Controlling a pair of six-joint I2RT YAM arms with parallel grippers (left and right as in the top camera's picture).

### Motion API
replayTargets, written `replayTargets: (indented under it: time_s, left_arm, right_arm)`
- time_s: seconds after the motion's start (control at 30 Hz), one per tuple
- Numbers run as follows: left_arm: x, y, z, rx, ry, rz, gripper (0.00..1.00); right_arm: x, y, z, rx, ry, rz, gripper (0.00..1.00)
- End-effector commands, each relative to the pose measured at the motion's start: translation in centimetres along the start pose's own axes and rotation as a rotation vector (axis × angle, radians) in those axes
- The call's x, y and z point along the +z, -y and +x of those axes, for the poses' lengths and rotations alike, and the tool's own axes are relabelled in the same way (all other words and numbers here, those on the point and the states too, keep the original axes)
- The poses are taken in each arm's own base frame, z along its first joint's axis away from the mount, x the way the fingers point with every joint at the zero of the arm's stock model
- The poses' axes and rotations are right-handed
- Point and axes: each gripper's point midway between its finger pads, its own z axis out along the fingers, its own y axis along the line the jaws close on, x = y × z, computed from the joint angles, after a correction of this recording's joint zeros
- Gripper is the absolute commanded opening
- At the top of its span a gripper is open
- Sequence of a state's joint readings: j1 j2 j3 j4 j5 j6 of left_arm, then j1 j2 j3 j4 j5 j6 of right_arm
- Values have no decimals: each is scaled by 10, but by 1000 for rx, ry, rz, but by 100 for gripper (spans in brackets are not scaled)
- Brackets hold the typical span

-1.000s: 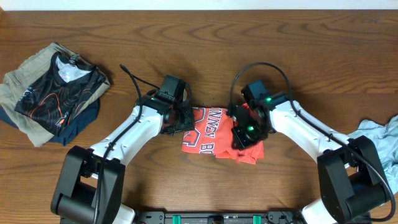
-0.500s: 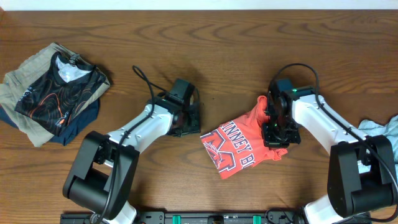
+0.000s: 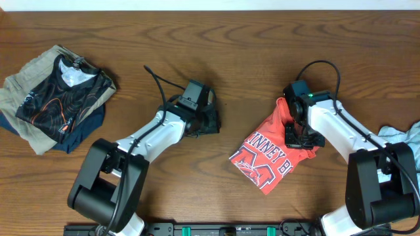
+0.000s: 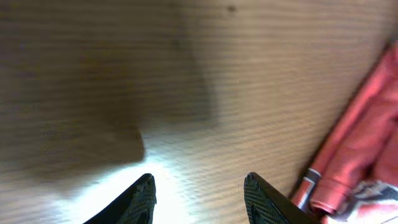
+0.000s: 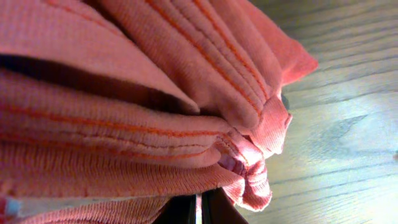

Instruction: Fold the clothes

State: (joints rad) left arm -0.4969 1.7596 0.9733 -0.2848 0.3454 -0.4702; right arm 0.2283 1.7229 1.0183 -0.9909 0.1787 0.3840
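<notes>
I should keep holding the coral-red T-shirt (image 3: 271,159) with my right gripper and move it about 7 cm outward and about 2 cm to the left before letting go. It's too early to let go now, as the T-shirt lies at a slant, and its upper part is bunched up at that gripper.
The coral-red T-shirt (image 3: 271,159), folded into a small bundle with white-and-navy lettering up, lies right of centre on the table. My right gripper (image 3: 298,133) is shut on its upper right part; in the right wrist view the bunched red cloth (image 5: 124,93) fills the frame above the closed fingers (image 5: 199,211). My left gripper (image 3: 211,123) is open and empty over bare wood, left of the shirt. In the left wrist view its fingers (image 4: 198,190) stand apart, with the shirt's edge (image 4: 354,162) at the right.
A pile of folded clothes with the black orange-lined shirt (image 3: 62,95) on top sits at the far left. A light blue garment (image 3: 401,141) lies at the right edge. The wooden table (image 3: 197,39) extends behind.
My right gripper has dragged the shirt rightward, from the centre to right of centre. My left gripper let go of the shirt and shifted slightly right over bare wood.
</notes>
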Motion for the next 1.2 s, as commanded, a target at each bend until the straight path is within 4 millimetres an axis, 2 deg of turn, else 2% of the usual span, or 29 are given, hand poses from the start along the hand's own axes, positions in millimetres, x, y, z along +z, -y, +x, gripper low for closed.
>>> replayTargets:
  time_s: [0.0,0.13,0.23,0.37,0.43,0.53,0.6,0.67,0.77,0.87,0.93,1.07,1.17]
  left_arm:
    - [-1,22,6,60,-15,48,48]
    - [5,32,19,92,-44,52,48]
    - [6,34,22,95,-47,53,48]
    - [5,35,20,98,-42,56,49]
    - [5,35,19,99,-36,59,53]
    - [5,34,13,92,-20,64,57]
    - [3,33,9,85,-10,73,62]
    - [1,36,4,78,-7,111,67]
    - [-3,52,-1,86,-7,216,73]
    - [-7,63,-7,107,14,277,79]
    - [-8,67,-11,117,29,293,82]
    - [-4,70,-17,127,52,308,86]
    - [1,77,-16,141,41,358,87]
  right_arm:
    - [-3,10,-12,50,61,33,5]
    - [-7,-6,-47,46,202,-36,9]
    - [-20,-44,-74,-107,319,-203,10]
    - [-38,-85,-86,-228,410,-371,17]
    - [-40,-89,-86,-241,416,-377,18]
    - [-33,-74,-82,-227,395,-288,17]
    - [-31,-53,-82,-174,386,-192,21]
    - [-37,-29,-82,-99,391,-105,24]
    - [-59,-12,-84,-64,444,-94,34]
    - [-88,-1,-86,-35,529,-116,55]
    - [-108,4,-86,-18,589,-134,65]
    - [-137,6,-77,-14,656,-191,71]
    - [-142,7,-70,-18,657,-207,72]
